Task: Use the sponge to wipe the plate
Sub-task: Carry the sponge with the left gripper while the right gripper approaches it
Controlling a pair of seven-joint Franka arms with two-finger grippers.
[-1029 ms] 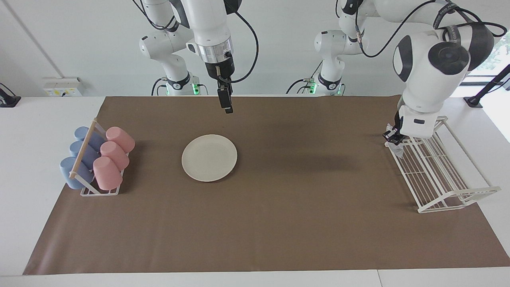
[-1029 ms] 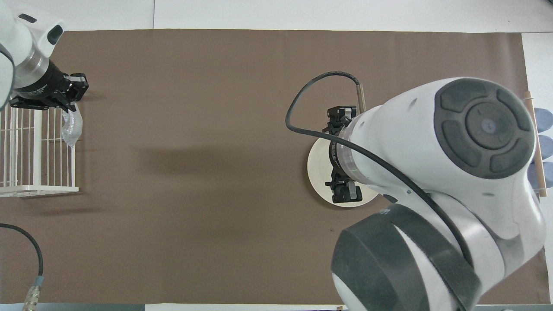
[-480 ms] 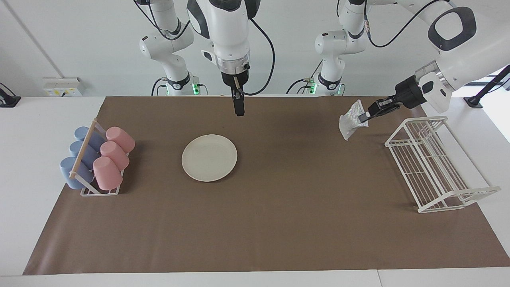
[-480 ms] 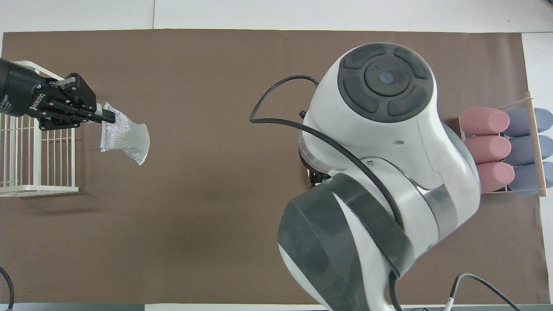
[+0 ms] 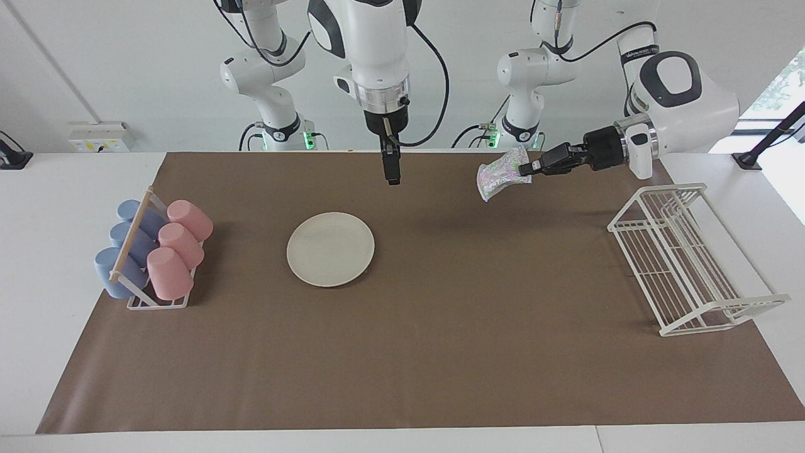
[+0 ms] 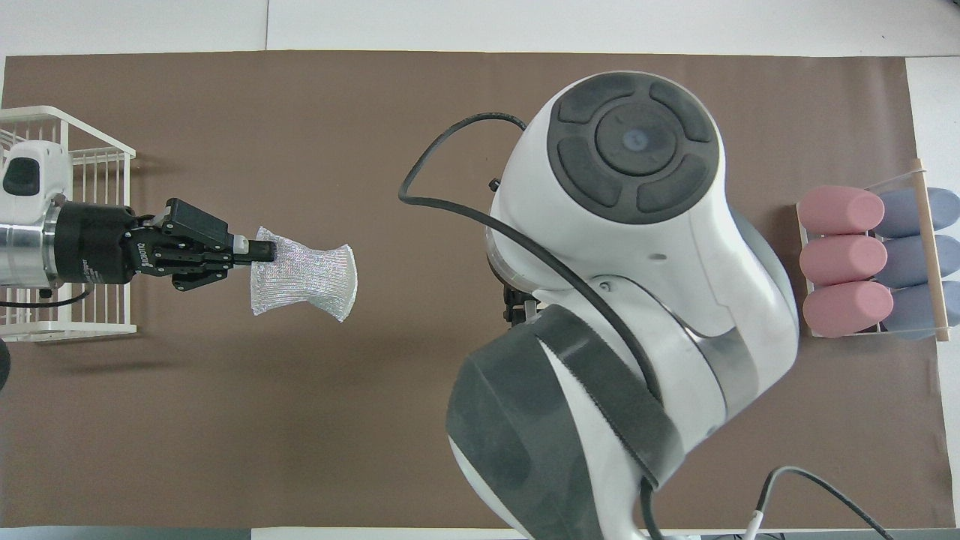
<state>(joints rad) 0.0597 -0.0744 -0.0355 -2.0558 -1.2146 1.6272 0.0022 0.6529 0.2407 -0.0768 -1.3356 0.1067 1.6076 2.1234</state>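
Note:
The robot's right gripper should next grab the silvery sponge by its free edge, to take it over for wiping the plate.
The round cream-white plate lies flat on the brown mat, toward the right arm's end of the table. In the overhead view the right arm hides it. The silvery sponge hangs in the air over bare mat, between the plate and the wire rack. My left gripper is shut on one edge of it and reaches out level. My right gripper points straight down, open and holding nothing, high over the mat beside the plate.
A rack of pink and blue cups lies at the right arm's end of the mat. A white wire rack stands at the left arm's end. The brown mat covers most of the table.
My left gripper lifted the sponge from the wire rack's edge and carried it toward the middle of the table. The right gripper drifted toward the left arm's end, away from over the plate.

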